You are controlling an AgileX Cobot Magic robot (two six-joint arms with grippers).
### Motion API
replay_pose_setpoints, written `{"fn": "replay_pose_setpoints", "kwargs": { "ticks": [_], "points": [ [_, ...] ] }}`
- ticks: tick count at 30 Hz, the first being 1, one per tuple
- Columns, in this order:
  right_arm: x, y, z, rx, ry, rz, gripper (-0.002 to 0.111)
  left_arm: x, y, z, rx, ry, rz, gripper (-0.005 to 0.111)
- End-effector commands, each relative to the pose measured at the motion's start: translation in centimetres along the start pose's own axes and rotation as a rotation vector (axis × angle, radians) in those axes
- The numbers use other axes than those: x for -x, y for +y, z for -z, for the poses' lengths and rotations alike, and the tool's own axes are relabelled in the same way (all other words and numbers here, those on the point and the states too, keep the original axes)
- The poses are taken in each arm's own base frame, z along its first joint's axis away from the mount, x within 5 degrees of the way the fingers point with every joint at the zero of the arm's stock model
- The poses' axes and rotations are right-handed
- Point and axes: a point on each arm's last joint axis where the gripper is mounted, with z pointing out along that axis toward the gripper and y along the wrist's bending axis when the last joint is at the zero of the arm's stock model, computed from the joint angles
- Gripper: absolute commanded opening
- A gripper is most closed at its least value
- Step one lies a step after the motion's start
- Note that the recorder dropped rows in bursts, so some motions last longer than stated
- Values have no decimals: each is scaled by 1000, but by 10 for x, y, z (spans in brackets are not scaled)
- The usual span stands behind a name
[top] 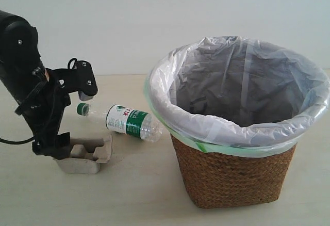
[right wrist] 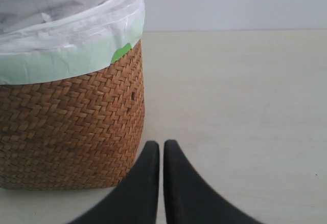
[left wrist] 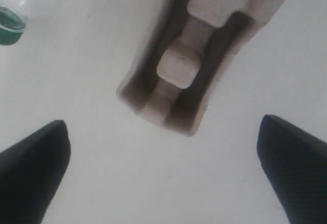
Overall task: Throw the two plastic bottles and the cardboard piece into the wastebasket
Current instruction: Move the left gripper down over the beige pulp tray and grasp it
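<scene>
The cardboard piece (top: pixel 88 155) needs to go to the wastebasket (top: pixel 232 179), so my left gripper needs to grab it by its long sides.
The grey-beige cardboard piece (top: pixel 88 155) (left wrist: pixel 180 66) rests on the table at the left. My left gripper (top: pixel 53 147) (left wrist: pixel 162 131) hangs at its near-left end, open wide, with the end of the tray just beyond the fingertips and nothing held. Behind it lies the clear bottle with the green cap and white-green label (top: pixel 129 122); its cap (left wrist: pixel 10 27) shows in the left wrist view. The larger black-capped bottle is out of view. The wicker wastebasket (top: pixel 232 179) (right wrist: pixel 71 127) stands at the right. Beside its base my right gripper (right wrist: pixel 161 145) is shut and empty.
A translucent white bag with a green edge (top: pixel 206 133) lines the basket, and its inside looks empty. A black cable (top: pixel 10 142) trails from the left arm at the table's left edge. Pale tabletop (right wrist: pixel 245 106) stretches beyond the right gripper.
</scene>
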Motion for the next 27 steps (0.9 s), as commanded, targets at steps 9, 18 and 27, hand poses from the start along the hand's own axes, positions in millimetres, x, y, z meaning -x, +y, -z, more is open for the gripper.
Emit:
{"fn": "replay_pose_setpoints", "kwargs": {
  "ticks": [9,18,27],
  "points": [
    [1,0,0,-7,-11,8,0,6,-4,-42,-75,24,-191,91],
    [1,0,0,-7,-11,8,0,9,0,-48,-28,0,-274,91],
    [1,0,0,-7,-11,8,0,13,4,-49,24,-32,-282,91]
  ]
}}
